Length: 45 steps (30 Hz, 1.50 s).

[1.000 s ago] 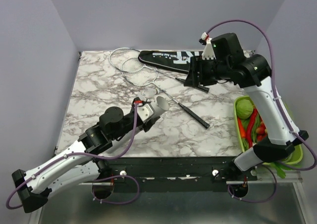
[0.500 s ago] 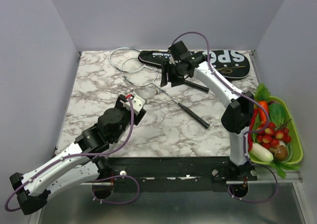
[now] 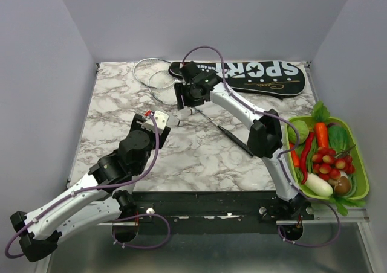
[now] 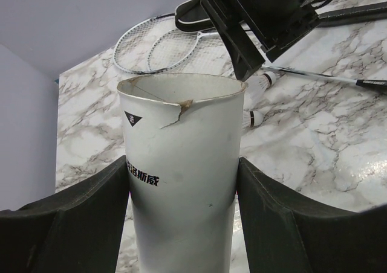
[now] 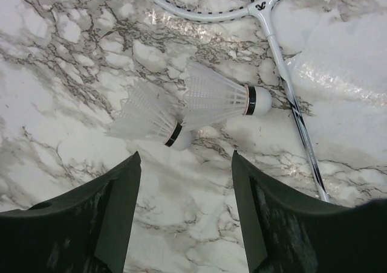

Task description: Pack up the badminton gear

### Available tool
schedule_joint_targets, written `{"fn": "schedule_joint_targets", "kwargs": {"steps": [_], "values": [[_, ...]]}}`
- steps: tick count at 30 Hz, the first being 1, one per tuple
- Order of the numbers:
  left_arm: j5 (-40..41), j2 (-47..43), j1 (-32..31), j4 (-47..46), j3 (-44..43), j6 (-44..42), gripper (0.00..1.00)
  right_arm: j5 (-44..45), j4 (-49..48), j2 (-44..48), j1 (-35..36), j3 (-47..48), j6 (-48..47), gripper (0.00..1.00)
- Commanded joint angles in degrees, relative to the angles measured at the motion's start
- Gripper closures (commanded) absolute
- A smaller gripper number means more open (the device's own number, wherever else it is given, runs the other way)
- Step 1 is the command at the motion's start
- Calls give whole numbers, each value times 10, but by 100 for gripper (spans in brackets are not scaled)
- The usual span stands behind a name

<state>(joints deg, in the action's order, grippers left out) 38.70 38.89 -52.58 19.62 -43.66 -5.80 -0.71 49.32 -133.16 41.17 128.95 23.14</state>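
Observation:
My right gripper is next to grip the shuttlecock by the racket shaft (image 5: 296,116) by its skirt edge (image 5: 196,95), so that its rounded base is free to enter the tube.
Two white-hooped rackets (image 3: 154,75) lie overlapped at the back left, one black handle (image 3: 237,142) reaching toward the middle. The black bag (image 3: 257,73) lettered SPORT lies along the back edge. My left gripper (image 3: 158,119) is shut on a white tube (image 4: 181,176) with a torn rim, held upright above the marble. My right gripper (image 3: 186,102) hangs open, fingers pointing down, just short of two white shuttlecocks (image 5: 221,98) (image 5: 148,119) lying side by side. Nothing is between its fingertips (image 5: 136,158). A racket shaft (image 5: 296,116) runs past the shuttlecocks on the right.
A green tray (image 3: 363,191) of toy vegetables stands at the right edge of the table. Purple walls close in the back and both sides. The right arm (image 3: 242,110) stretches across the middle of the marble table (image 3: 121,98).
The right arm has swung left from over the bag to above the shuttlecocks, uncovering the bag's lettering and the tray. The left arm has carried the tube a little to the left.

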Motion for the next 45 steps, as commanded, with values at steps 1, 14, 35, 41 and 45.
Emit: {"fn": "schedule_joint_targets", "kwargs": {"steps": [1, 14, 35, 41, 45], "values": [[30, -7, 0, 38, -21, 26, 100, 104, -48, -24, 22, 5, -46, 30], [25, 10, 1, 52, -42, 18, 100, 217, -91, -80, 62, 11, -113, 30], [16, 25, 1, 30, -31, 4, 100, 318, -89, -112, 74, 7, -114, 79], [16, 26, 2, 17, -27, 2, 100, 361, -88, -73, 74, -25, -114, 99], [-4, 25, 2, -6, -22, -14, 100, 375, -84, -19, 75, -66, -112, 99]]}}
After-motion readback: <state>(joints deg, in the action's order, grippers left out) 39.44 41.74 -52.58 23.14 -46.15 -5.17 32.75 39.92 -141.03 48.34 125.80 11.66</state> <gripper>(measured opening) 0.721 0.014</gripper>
